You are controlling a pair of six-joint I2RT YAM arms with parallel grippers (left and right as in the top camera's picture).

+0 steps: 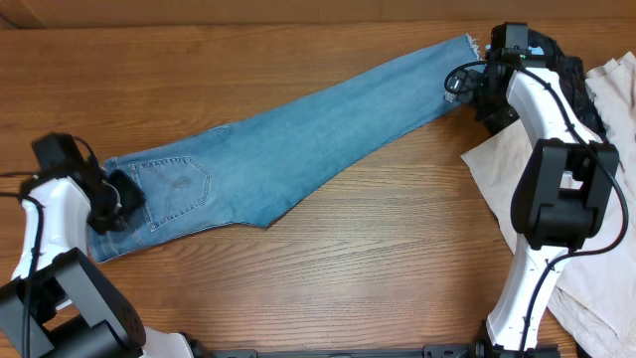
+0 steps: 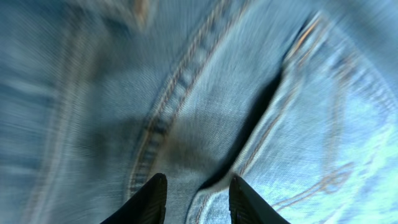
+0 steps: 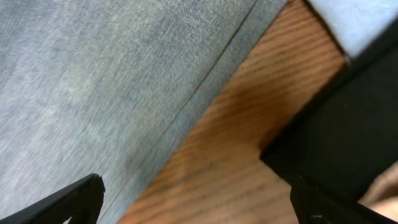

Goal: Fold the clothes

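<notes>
My right gripper should next grab the frayed hem end of the jeans, to fold the legs over toward the jeans' waist.
The light-blue jeans (image 1: 298, 139) lie folded lengthwise across the wooden table, waist at the left, frayed hem (image 1: 467, 45) at the upper right, a stitched back pocket (image 1: 179, 184) facing up. My left gripper (image 1: 117, 199) is at the waist end. In the left wrist view its fingers (image 2: 194, 199) are apart, close over the denim (image 2: 205, 106) by a pocket edge, with cloth between the tips. My right gripper (image 1: 459, 85) is by the hem end. In the right wrist view its fingers (image 3: 196, 199) are wide apart over the jeans' edge (image 3: 112, 93) and bare wood.
A beige garment (image 1: 616, 129) lies at the right edge under the right arm. A black garment (image 1: 568, 62) sits at the upper right beside the right gripper and shows dark in the right wrist view (image 3: 348, 118). The table's near edge holds the arm bases.
</notes>
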